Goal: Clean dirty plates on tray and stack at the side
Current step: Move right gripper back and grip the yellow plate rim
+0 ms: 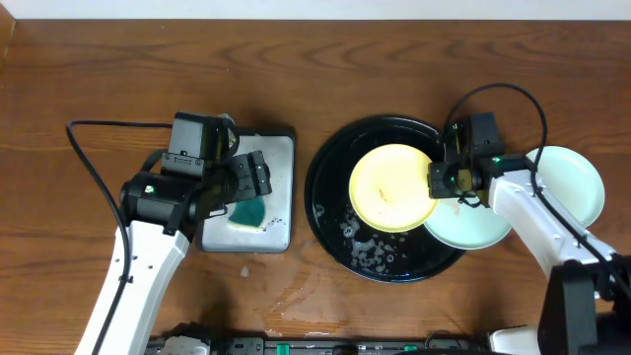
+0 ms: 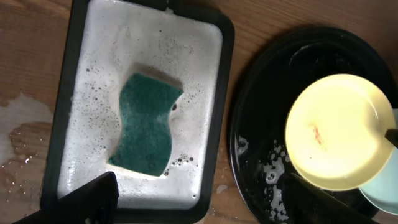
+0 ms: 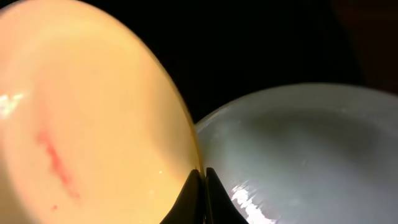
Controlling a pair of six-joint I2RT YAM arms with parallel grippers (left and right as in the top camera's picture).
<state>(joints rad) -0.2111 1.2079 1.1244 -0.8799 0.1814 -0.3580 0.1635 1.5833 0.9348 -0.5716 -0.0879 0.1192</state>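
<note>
My left gripper needs to grab the green sponge across its narrow middle (image 1: 249, 204) next and leave the sponge's far end free. Then it can scrub the yellow plate (image 1: 394, 187).
My right gripper (image 1: 439, 182) (image 3: 200, 193) is shut on the right rim of the yellow plate (image 1: 394, 187) (image 3: 81, 124), holding it tilted over the black round tray (image 1: 330, 187) (image 2: 249, 124). The yellow plate has a red smear and also shows in the left wrist view (image 2: 339, 130). A light blue plate (image 1: 473, 229) (image 3: 311, 143) lies under it, overlapping the tray's right rim. A pale mint-white plate (image 1: 577, 182) sits on the table at the right. My left gripper (image 1: 251, 187) (image 2: 205, 208) is open and empty above the grey tray.
A green sponge (image 1: 246, 214) (image 2: 146, 124) lies in soapy water in the grey rectangular black-rimmed tray (image 1: 281, 148) (image 2: 205, 50). Foam (image 1: 365, 247) sits in the black tray's front. A wet patch (image 2: 18, 137) lies on the wood left of the grey tray.
</note>
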